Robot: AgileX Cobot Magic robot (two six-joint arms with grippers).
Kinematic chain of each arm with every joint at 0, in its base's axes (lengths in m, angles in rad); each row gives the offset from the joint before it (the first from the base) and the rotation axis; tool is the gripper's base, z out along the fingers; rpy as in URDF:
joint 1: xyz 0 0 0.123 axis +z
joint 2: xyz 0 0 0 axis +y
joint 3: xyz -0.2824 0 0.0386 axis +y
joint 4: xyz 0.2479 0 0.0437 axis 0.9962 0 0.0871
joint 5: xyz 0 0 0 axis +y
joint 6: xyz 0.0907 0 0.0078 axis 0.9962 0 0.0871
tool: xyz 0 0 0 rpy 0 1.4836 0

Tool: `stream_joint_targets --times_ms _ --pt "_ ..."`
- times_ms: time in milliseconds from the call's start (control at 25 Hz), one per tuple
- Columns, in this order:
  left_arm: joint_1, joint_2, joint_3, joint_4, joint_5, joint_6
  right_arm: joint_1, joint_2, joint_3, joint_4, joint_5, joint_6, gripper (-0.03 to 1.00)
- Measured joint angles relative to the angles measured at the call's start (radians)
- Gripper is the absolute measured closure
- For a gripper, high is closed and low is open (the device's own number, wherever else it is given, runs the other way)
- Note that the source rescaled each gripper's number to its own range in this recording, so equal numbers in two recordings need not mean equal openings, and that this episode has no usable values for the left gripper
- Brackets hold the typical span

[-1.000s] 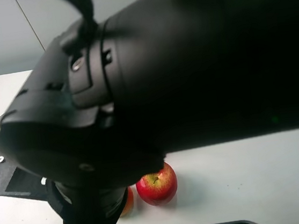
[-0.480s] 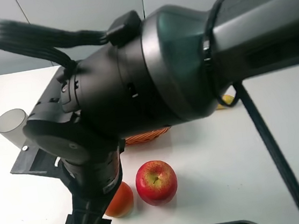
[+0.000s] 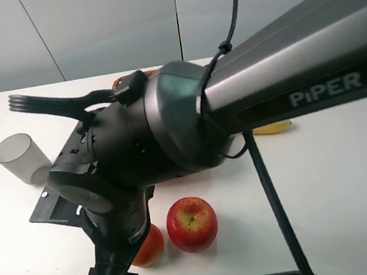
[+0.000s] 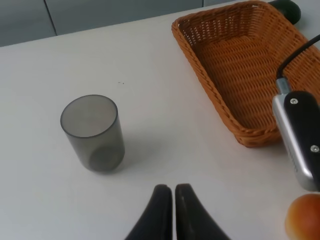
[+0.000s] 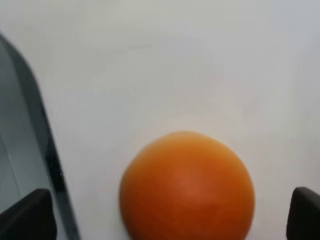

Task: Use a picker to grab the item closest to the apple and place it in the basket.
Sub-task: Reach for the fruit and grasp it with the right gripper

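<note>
The fruit's middle is below both fingers, near the white table, so my right gripper lowers, before it closes on the orange fruit.
The orange fruit (image 3: pixel 149 247) lies on the white table just left of the red apple (image 3: pixel 192 224). My right gripper (image 5: pixel 165 216) is open and low over the fruit (image 5: pixel 187 187), with one dark fingertip (image 5: pixel 25 215) on each side of it and apart from it. The right arm (image 3: pixel 170 132) reaches across the exterior high view and hides most of the wicker basket (image 4: pixel 245 65), which is empty. My left gripper (image 4: pixel 173 200) is shut on nothing, above the table near the cup. The fruit (image 4: pixel 304 217) also shows at the edge of the left wrist view.
A grey translucent cup (image 3: pixel 21 158) stands at the left of the table. The black flat plate (image 3: pixel 49 211) that shows beside it in the exterior high view is part of my right arm. A banana (image 3: pixel 272 127) lies behind the arm at the right. A dark green fruit (image 4: pixel 287 7) sits past the basket's far end.
The right arm has moved down and away from the high camera, uncovering the cup, the table and the orange fruit. Its gripper now stands around the fruit.
</note>
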State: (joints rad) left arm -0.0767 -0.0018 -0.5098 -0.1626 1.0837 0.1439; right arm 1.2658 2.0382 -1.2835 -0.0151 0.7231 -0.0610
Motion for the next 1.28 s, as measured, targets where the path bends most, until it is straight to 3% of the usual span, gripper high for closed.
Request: stream_joint_targets --times_ms 1280 --pt "0.0 0.0 0.0 0.0 0.0 0.0 -0.027 0.093 -0.005 -0.016 -0.045 -0.022 -0.03"
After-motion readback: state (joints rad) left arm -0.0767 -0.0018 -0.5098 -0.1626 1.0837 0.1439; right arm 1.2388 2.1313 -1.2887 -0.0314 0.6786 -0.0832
